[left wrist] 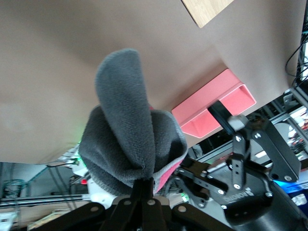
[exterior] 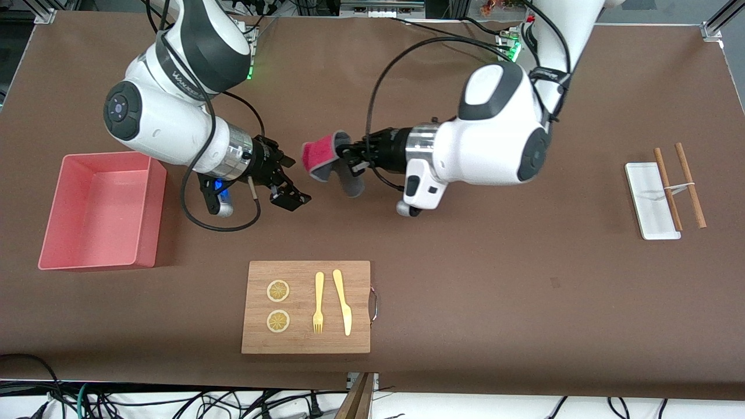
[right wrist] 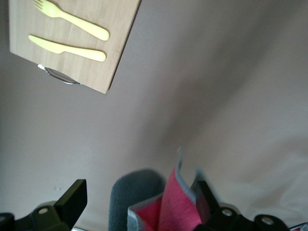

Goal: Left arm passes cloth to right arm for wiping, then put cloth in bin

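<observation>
My right gripper grabs the cloth by its pink flap with grey edging [exterior: 318, 153] [right wrist: 175, 204] next, for wiping.
My left gripper [exterior: 344, 157] is shut on the cloth [exterior: 321, 156] and holds it in the air over the middle of the table, pink-red face out and grey folds hanging. In the left wrist view the cloth [left wrist: 130, 144] bunches up from the shut fingers [left wrist: 143, 192]. My right gripper [exterior: 295, 182] is open and empty, facing the cloth a short gap away. In the right wrist view the cloth [right wrist: 166, 207] shows between its spread fingers [right wrist: 72, 197]; I cannot tell if it touches them. The pink bin [exterior: 93, 209] stands at the right arm's end of the table, with nothing in it.
A wooden cutting board [exterior: 305, 340] with two lemon slices, a yellow fork [exterior: 318, 302] and a yellow knife [exterior: 342, 301] lies nearer the front camera. A flat white tray [exterior: 646, 203] with two thick wooden rods along one side lies at the left arm's end.
</observation>
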Available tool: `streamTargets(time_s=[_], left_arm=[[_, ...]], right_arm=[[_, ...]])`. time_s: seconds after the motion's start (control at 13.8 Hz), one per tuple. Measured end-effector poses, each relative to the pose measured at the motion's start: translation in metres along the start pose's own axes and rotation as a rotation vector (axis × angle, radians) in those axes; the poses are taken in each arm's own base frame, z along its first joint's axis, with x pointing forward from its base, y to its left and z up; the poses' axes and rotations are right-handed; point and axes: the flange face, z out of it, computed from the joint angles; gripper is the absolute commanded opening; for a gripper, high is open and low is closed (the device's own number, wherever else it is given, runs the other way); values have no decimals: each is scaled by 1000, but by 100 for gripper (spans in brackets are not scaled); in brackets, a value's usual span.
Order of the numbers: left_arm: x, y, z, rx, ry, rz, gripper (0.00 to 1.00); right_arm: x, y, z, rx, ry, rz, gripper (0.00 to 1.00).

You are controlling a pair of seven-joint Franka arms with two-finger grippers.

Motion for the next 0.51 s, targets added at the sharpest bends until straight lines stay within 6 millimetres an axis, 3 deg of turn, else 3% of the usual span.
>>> streamTargets(time_s=[0.14,0.36,0.43,0.51], left_arm=[[-9,3,13,-23,9,-36,0],[-7,4,11,-29,15,-52,0],[-6,4,9,-32,17,-56,0],[-5,4,8,-33,19,-59,0]], right_arm=[[-7,0,7,-10,-3,16,100],[-19,1,17,-26,-6,12,99],[-20,1,20,-30,-6,10,74],[-21,1,22,-34,-7,9,22]])
